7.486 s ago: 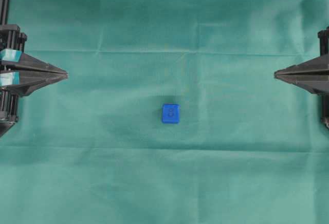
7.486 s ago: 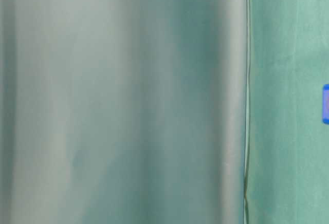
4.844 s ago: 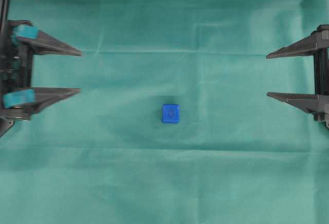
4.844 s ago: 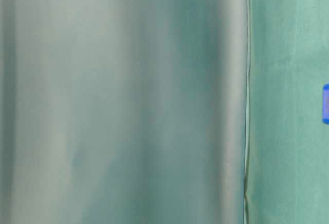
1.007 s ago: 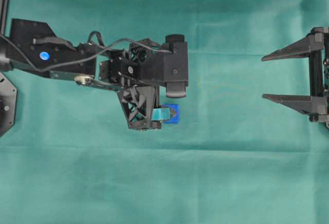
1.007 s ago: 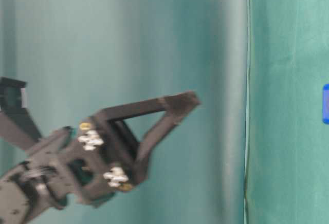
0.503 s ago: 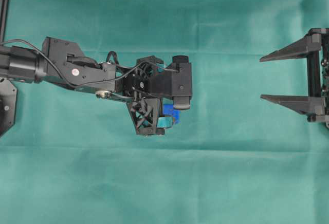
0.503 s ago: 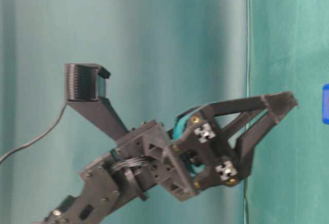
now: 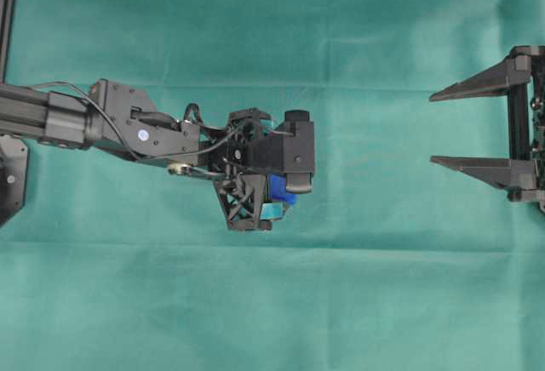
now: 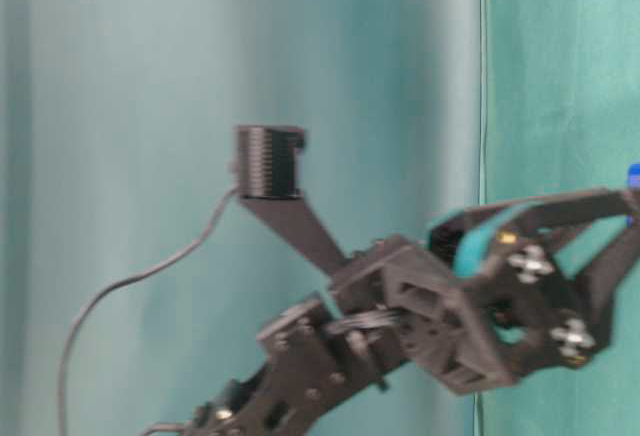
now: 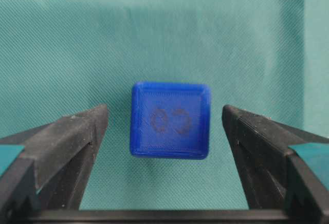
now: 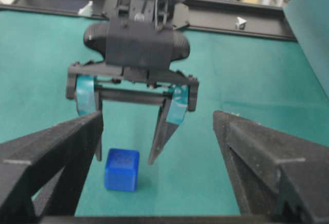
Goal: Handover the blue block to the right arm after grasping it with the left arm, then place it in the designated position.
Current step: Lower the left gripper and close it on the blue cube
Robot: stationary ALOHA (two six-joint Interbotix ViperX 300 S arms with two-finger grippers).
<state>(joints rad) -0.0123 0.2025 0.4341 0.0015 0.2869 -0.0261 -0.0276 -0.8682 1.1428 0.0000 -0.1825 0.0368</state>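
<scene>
The blue block's top (image 9: 282, 189) (image 11: 170, 120) is still below the fingers of my left gripper. My left gripper should go lower before it closes on the block.
The blue block (image 11: 170, 120) rests on the green cloth, its dark 8-like mark facing up. My left gripper (image 11: 164, 112) is open and points down, with one teal-taped finger (image 11: 77, 136) on each side of the block and a gap to both. From overhead the left arm's wrist covers most of the block (image 9: 278, 189). The right wrist view shows the block (image 12: 122, 169) between the left fingers (image 12: 163, 131). My right gripper (image 9: 433, 128) is open with nothing in it at the right edge, well away from the block. The designated position is out of view.
Green cloth (image 9: 383, 286) covers the whole table, with fold lines across it. The left arm (image 9: 128, 128) stretches in from the left edge. In the table-level view the left gripper (image 10: 520, 286) fills the lower right. A black frame rail (image 12: 231, 29) runs along the table's far side.
The left gripper has come down around the block, its fingers now on either side of it. The block has not moved, and the right gripper has stayed open.
</scene>
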